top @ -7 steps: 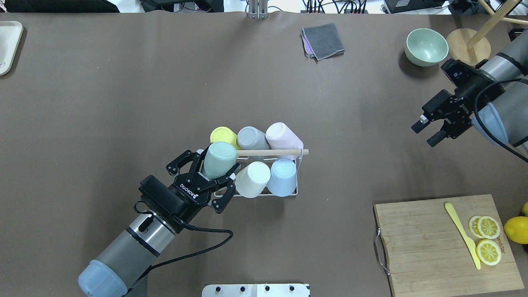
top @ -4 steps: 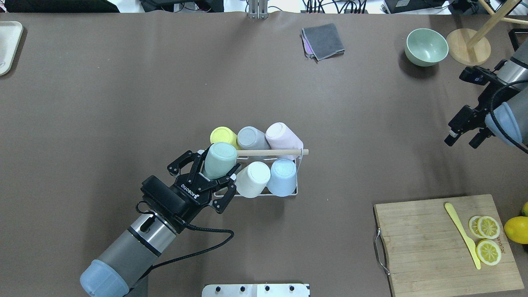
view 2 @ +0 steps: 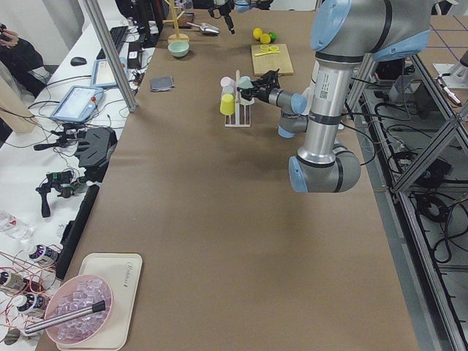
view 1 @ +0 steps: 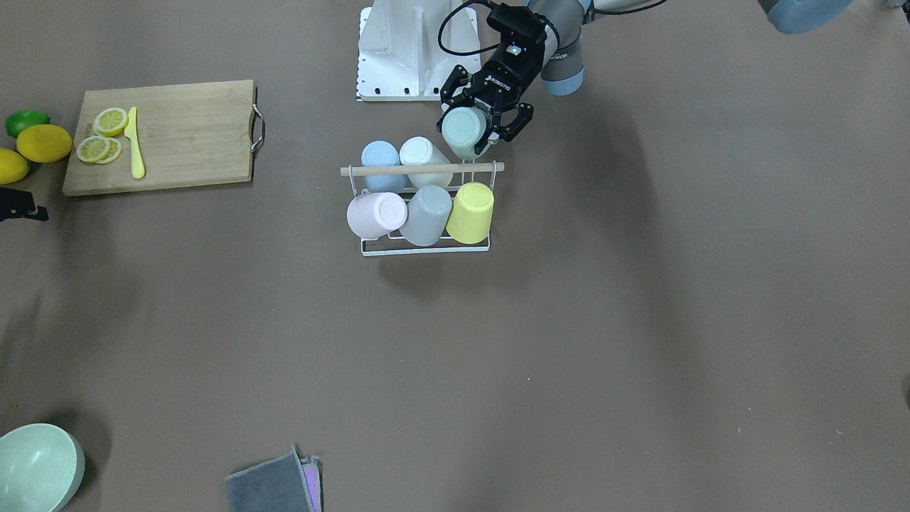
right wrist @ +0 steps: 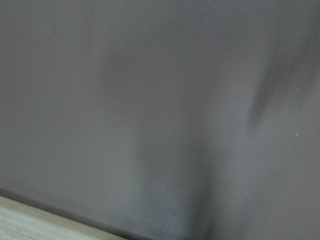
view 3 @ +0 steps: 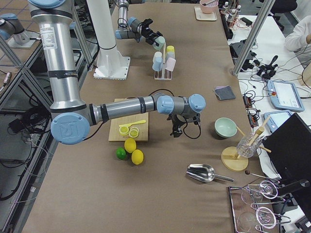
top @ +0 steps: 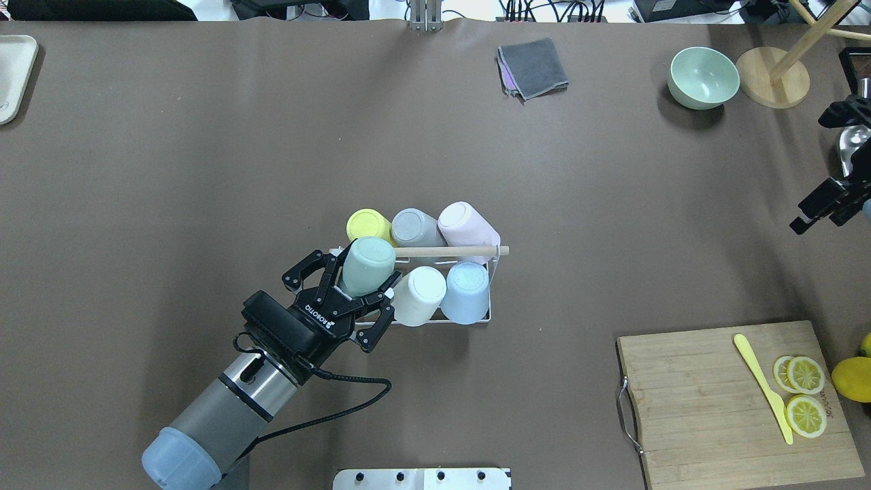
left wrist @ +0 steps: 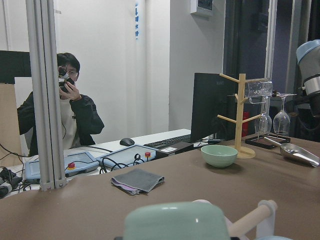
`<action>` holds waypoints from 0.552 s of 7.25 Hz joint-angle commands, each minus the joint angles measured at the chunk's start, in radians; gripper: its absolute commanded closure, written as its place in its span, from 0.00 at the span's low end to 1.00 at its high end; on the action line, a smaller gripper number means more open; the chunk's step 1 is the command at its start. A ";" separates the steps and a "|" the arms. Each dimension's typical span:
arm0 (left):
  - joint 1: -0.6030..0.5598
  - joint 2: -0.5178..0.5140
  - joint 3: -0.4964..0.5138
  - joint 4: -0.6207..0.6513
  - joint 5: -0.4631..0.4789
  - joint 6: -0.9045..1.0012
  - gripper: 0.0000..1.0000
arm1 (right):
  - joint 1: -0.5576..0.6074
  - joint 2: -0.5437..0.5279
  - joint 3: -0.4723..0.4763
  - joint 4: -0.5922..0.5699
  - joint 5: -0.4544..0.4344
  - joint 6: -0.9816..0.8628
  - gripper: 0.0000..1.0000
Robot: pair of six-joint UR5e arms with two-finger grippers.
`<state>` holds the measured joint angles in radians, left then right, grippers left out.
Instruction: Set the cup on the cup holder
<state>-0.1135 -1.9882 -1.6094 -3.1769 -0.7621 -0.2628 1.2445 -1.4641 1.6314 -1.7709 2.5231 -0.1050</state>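
Note:
The mint-green cup's open end [view 1: 468, 155] is over the tip of the cup holder's corner peg [view 1: 467, 178], so the left gripper needs to open.
The cup holder [top: 442, 252], a white wire rack with a wooden rod across its top, stands mid-table. On its prongs sit upturned yellow [top: 367, 223], grey [top: 415, 228], pink [top: 466, 224], white [top: 416, 294] and blue [top: 466, 292] cups. My left gripper [top: 364, 273] is shut on a mint-green cup [top: 368, 262], held tilted with its base up over the rack's near-left corner, by the rod's end. The front-facing view shows the same cup [view 1: 463, 131] between the fingers [view 1: 498, 135]. My right gripper [top: 827, 212] hangs open and holds nothing at the table's right edge.
A cutting board [top: 708, 401] with lemon slices and a yellow knife lies at the near right, with a lemon [top: 850, 378] beside it. A green bowl [top: 703, 76], a wooden stand base [top: 772, 85] and a grey cloth [top: 533, 68] sit at the back. A person shows in the left wrist view.
My right arm has pulled back from right of centre to the table's right edge. My left gripper has shifted slightly right with the mint-green cup.

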 commanded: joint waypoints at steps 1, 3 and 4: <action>0.000 0.000 0.002 0.000 0.003 0.000 1.00 | 0.038 -0.027 -0.004 0.097 -0.021 0.028 0.01; 0.000 0.002 0.002 -0.003 0.007 0.002 0.76 | 0.053 -0.033 0.004 0.168 -0.125 0.095 0.01; 0.000 0.002 0.003 -0.017 0.009 0.002 0.56 | 0.064 -0.050 0.005 0.188 -0.145 0.131 0.01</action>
<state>-0.1135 -1.9872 -1.6072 -3.1826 -0.7553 -0.2614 1.2964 -1.4985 1.6341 -1.6170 2.4153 -0.0206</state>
